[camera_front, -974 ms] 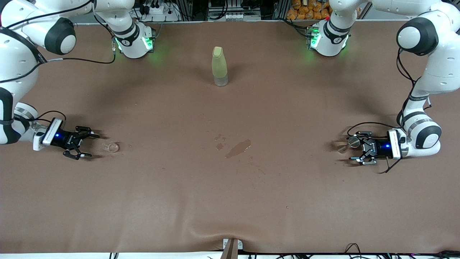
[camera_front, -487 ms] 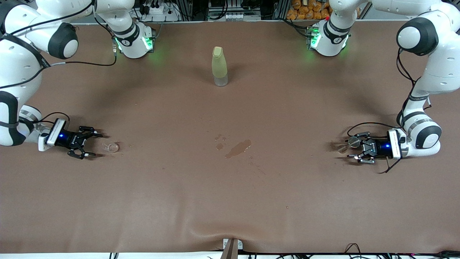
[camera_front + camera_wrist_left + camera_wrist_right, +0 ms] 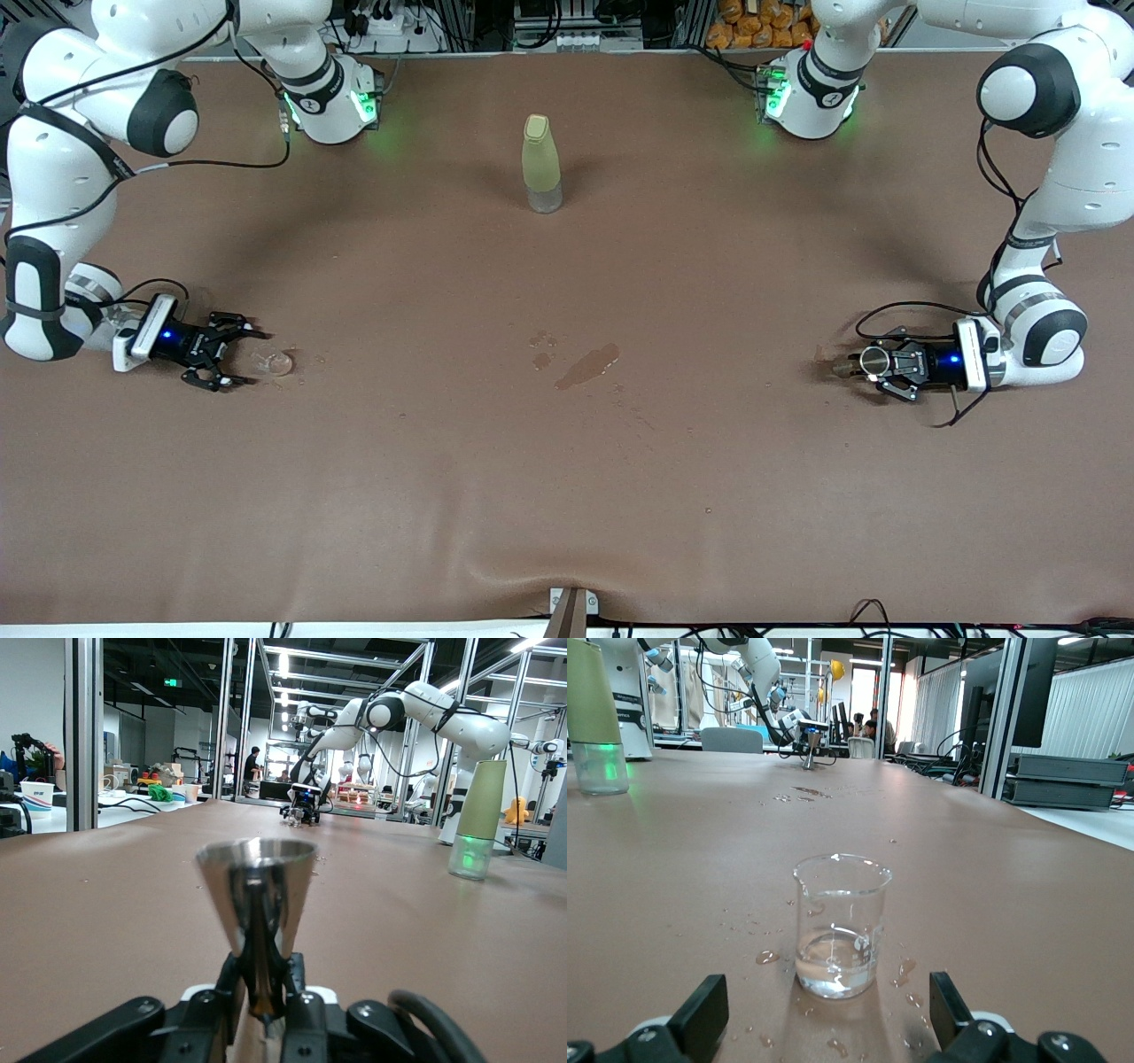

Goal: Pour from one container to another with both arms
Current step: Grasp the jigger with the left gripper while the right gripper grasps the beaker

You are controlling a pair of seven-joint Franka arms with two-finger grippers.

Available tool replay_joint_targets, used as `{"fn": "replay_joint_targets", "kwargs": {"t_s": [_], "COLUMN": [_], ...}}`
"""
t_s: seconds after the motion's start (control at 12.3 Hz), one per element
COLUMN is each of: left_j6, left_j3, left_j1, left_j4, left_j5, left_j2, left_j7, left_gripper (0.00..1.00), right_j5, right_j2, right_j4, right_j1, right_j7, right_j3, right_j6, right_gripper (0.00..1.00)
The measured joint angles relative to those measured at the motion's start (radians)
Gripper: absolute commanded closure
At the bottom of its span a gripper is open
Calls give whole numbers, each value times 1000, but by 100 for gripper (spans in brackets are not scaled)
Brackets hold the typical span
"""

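Note:
The small clear cup's open rim (image 3: 842, 874) needs to stay free for the pour. My right gripper next needs to pick up the clear cup by its round side (image 3: 840, 943).
Toward the left arm's end of the table, my left gripper (image 3: 879, 366) is shut on the shiny metal hourglass cup (image 3: 873, 357). In the left wrist view the metal cup (image 3: 257, 895) stands upright with the fingers (image 3: 301, 983) clamped at its narrow waist. The small clear cup (image 3: 275, 361) stands on the table toward the right arm's end, with a little water in it. My right gripper (image 3: 248, 358) lies low beside it, open. In the right wrist view the clear cup (image 3: 840, 926) sits just ahead of the open gripper (image 3: 824, 1003), untouched.
A tall yellow-green bottle (image 3: 541, 164) stands mid-table, farther from the front camera. A wet spill (image 3: 586, 365) and small drops mark the brown cloth at the centre. Water drops (image 3: 769, 957) lie around the clear cup.
My left gripper has closed on the metal cup, which stood between its open fingers before. My right gripper has slid closer to the clear cup, still open.

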Motion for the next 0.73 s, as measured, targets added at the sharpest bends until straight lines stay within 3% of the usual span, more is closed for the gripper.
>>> {"fn": "replay_joint_targets", "kwargs": {"t_s": [0.73], "left_j6": [15], "left_j3": [-8], "left_j1": [-48], "left_j4": [30], "left_j5": [-71], "left_j2": [-31], "left_j7": [-101], "left_gripper": [100], "right_j5": [17], "right_j2": [10], "right_j4": [8], "right_j1": [-1], "right_j7": [0], "right_j3": [85], "right_j6": [-1], "right_gripper": [0]}}
